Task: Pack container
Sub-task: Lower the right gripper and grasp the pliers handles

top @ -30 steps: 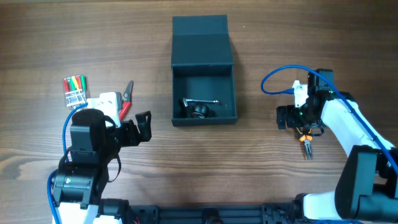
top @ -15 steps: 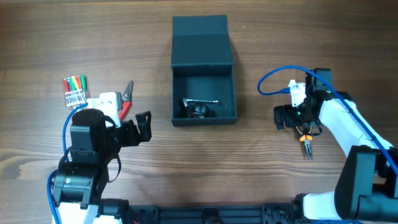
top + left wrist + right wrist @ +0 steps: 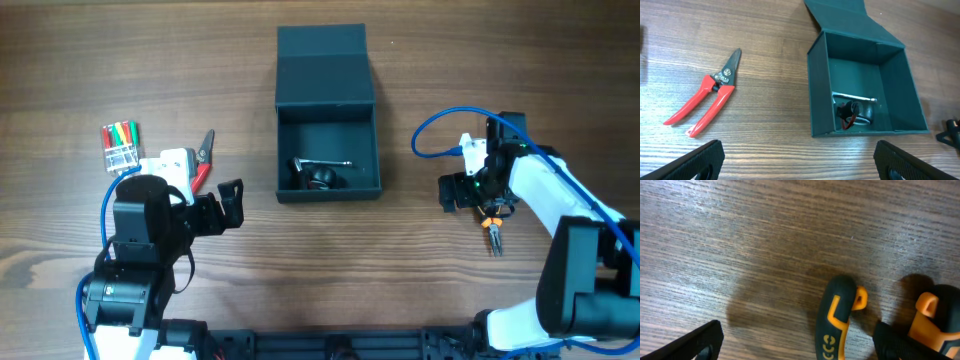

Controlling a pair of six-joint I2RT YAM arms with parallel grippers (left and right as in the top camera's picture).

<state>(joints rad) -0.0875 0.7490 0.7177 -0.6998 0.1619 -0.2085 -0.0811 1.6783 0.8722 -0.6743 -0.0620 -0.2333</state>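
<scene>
I should close my right gripper on the pliers now, because my fingertips reach down on both sides of the inner handle, with one between it and the outer handle. Closing now would hold the pliers.
The container is a dark teal box that stands open at the table's middle, its flap lid laid back. In the left wrist view the container holds a thin metal tool and a black and red item. My right gripper is open and low over the black and orange pliers. In the right wrist view one handle of the pliers lies between the fingers of my right gripper; the other handle sits at the right finger. My left gripper is open over bare wood, as my left gripper shows.
Red-handled cutters lie on the left, the same cutters showing ahead of my left gripper. A clear pack of coloured sticks lies further left. A blue cable loops off my right arm.
My right gripper has shifted slightly left over the pliers. The left arm and the container have not moved.
</scene>
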